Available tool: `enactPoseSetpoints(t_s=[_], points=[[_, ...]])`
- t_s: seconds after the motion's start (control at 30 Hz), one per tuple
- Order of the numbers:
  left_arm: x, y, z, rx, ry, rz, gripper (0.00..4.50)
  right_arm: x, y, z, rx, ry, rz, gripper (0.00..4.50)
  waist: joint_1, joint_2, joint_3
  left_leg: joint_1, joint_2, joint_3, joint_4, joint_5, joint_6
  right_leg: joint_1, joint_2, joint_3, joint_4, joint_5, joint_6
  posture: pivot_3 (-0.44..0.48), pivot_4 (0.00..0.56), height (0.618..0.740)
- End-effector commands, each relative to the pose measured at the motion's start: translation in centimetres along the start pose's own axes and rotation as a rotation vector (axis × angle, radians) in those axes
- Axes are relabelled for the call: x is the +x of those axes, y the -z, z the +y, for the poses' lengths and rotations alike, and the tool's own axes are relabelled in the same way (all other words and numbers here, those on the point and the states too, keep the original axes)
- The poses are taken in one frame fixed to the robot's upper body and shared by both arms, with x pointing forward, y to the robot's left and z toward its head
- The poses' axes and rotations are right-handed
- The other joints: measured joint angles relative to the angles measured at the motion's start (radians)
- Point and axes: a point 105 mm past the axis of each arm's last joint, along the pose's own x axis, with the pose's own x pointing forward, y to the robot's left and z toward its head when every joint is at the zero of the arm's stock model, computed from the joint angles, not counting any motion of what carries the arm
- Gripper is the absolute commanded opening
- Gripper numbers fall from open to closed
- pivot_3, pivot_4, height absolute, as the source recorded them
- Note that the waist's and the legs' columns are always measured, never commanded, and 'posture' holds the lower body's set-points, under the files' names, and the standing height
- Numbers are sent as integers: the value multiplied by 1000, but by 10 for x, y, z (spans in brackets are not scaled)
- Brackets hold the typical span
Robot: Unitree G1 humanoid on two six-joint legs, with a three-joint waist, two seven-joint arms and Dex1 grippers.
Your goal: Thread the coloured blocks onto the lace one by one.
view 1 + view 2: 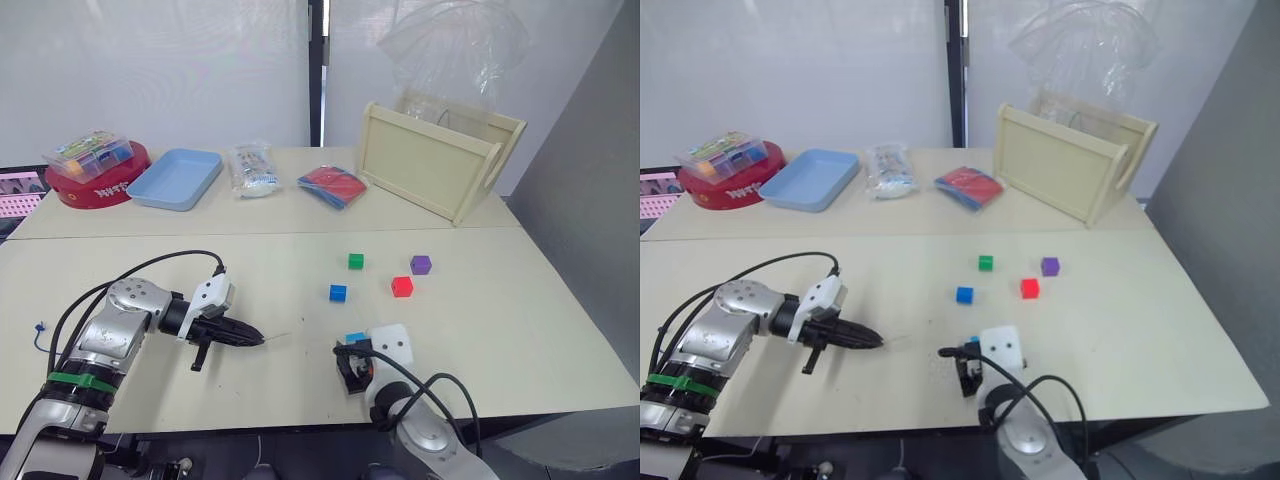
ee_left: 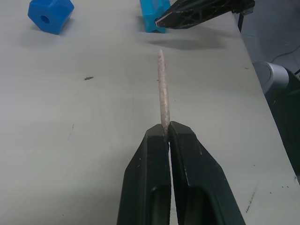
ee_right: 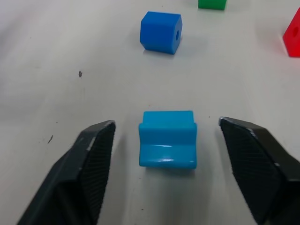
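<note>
My right gripper will next thread the cyan block (image 1: 355, 338) onto the lace's pale tip (image 1: 279, 336), so it will pick up the block by its grooved sides.
My left gripper (image 1: 252, 341) is shut on the lace's pale stiff tip (image 2: 162, 89), which sticks out forward just above the table. A bit of the dark-blue lace (image 1: 40, 334) shows at the table's left edge. My right gripper (image 3: 166, 124) is open and low over the table, one finger on each side of the cyan block (image 3: 167, 139), not touching it. The tip points toward that cyan block (image 1: 355, 338) with a gap between. Farther back lie the blue block (image 1: 338, 292), green block (image 1: 355, 261), red block (image 1: 402, 287) and purple block (image 1: 421, 264).
Along the far table stand a red bowl (image 1: 95, 187) holding a clear box of coloured pieces (image 1: 88, 153), a light-blue tray (image 1: 175, 178), a plastic bag (image 1: 252, 168), a red and blue packet (image 1: 333, 185) and a wooden crate (image 1: 440, 160).
</note>
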Motion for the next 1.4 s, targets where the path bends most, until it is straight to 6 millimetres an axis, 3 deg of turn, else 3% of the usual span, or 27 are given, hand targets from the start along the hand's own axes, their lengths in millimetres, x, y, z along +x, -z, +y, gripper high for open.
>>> enactPoseSetpoints(t_s=[0.03,0.1,0.23,0.4,0.53,0.77,1.1,1.4], points=[[-3,-8,-1,36,-18,-16,0,-11,-27,2,-30,-125,-94,4493,-1,0,0,0,0,0,0,0,0,0,0,0,0,0,0,0,150,740],[0,-8,-4,33,-21,-27,0,-16,-36,-2,-126,-327,-101,4493,-2,0,0,0,0,0,1,0,0,0,0,0,0,0,0,0,150,740],[5,-7,-9,33,-22,-39,0,-12,-33,-15,-374,-727,29,4493,1,-1,1,3,-1,0,3,0,0,6,-1,-1,-1,0,0,0,150,740],[8,-9,-13,32,-28,-56,0,12,-45,-25,-553,-919,84,4493,-2,-2,1,3,0,0,3,0,1,6,0,-1,-1,0,0,0,150,740],[9,-11,-17,31,-34,-66,0,24,-39,-27,-669,-1058,138,4493,0,-2,1,1,0,0,4,-1,1,5,0,-1,-2,0,0,0,150,740],[11,-19,-23,36,-55,-86,0,29,-31,-32,-710,-1171,174,4493,6,-2,2,-1,-1,0,9,-1,1,5,-1,-1,-1,0,0,0,150,740],[10,-17,-28,17,-77,-81,0,42,-25,-38,-717,-1182,169,4493,2,-2,2,0,0,0,9,-1,1,5,-1,-1,0,0,0,0,150,740],[16,-20,-31,18,-74,-84,0,45,-19,-40,-700,-1162,173,1589,3,-2,2,0,0,0,9,-1,1,5,-1,-1,0,0,0,0,150,740]])
